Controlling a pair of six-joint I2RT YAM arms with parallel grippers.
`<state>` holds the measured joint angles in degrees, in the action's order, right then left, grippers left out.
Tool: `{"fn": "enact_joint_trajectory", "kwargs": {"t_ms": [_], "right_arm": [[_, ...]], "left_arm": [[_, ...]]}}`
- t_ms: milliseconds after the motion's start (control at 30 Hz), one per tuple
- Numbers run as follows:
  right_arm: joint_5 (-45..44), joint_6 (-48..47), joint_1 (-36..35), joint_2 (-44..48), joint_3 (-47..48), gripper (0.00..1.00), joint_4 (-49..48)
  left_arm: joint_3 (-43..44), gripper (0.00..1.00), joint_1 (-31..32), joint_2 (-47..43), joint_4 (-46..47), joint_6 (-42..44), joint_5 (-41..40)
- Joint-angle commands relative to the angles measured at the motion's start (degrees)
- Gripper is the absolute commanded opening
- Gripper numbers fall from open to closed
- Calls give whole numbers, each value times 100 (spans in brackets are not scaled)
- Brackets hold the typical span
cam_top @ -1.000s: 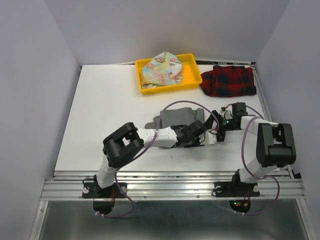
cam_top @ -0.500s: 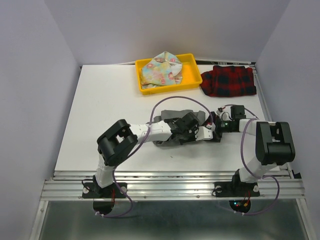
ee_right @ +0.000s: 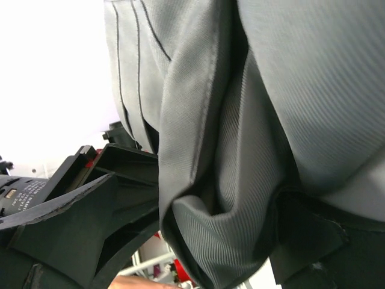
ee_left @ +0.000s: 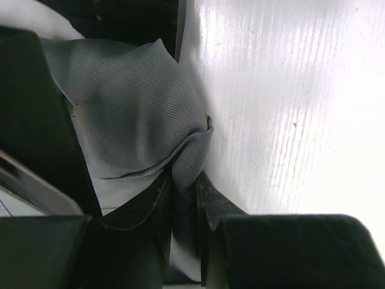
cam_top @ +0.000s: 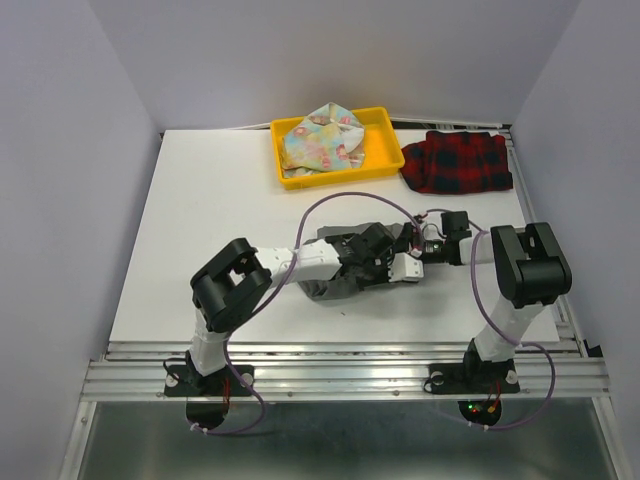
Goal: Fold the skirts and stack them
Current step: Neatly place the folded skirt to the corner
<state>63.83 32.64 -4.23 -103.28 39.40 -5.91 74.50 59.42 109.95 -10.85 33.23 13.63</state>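
My right gripper is to stack the grey skirt's bunched layers, so it needs to grab them together next at their side nearest the plaid skirt.
The grey skirt lies bunched at the table's middle, mostly under both arms. My left gripper is shut on a fold of it; in the left wrist view a ridge of grey cloth is pinched between the black fingertips. My right gripper meets it from the right. Its jaws stand wide open, with a thick bunch of grey cloth filling the gap between them. The red-and-black plaid skirt lies at the back right. The pastel floral skirt lies crumpled in the tray.
A yellow plastic tray stands at the back centre, next to the plaid skirt. Purple cables loop over the arms above the grey cloth. Grey walls close in the table on three sides, and a metal rail runs along the near edge.
My left gripper closed on a fold of the grey skirt and pulled it into a tighter bunch. The right gripper slid left onto the cloth and stayed wide open.
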Motion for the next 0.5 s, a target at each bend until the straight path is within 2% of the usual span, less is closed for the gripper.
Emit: {"fn": "enact_joint_trajectory", "kwargs": {"t_ms": [0, 67, 133, 167, 200, 267, 400, 467], "right_arm": [[-996, -101, -280, -464, -99, 100, -366], [-934, -143, -429, -552, -64, 100, -507], [-899, -267, -430, -613, 24, 100, -193], [-916, -694, -430, -614, 76, 100, -8], [-934, -1020, -430, -623, 260, 100, 724], [-1118, -1861, -299, -518, 480, 100, 1537], [-1654, -2692, 185, -385, 1164, 100, 3293], [-1953, -2964, 317, -447, 1368, 100, 3736]], "left_arm": [[153, 21, -27, -369, 22, 25, 465], [153, 21, -27, -387, 57, 43, 500], [179, 21, -36, -395, 39, 86, 527], [162, 21, -44, -413, 39, 104, 509], [170, 21, -62, -413, 22, 122, 492], [144, 21, -123, -448, -13, 113, 500], [30, 19, -255, -615, -48, 113, 544], [21, 18, -334, -685, -92, 113, 606]]}}
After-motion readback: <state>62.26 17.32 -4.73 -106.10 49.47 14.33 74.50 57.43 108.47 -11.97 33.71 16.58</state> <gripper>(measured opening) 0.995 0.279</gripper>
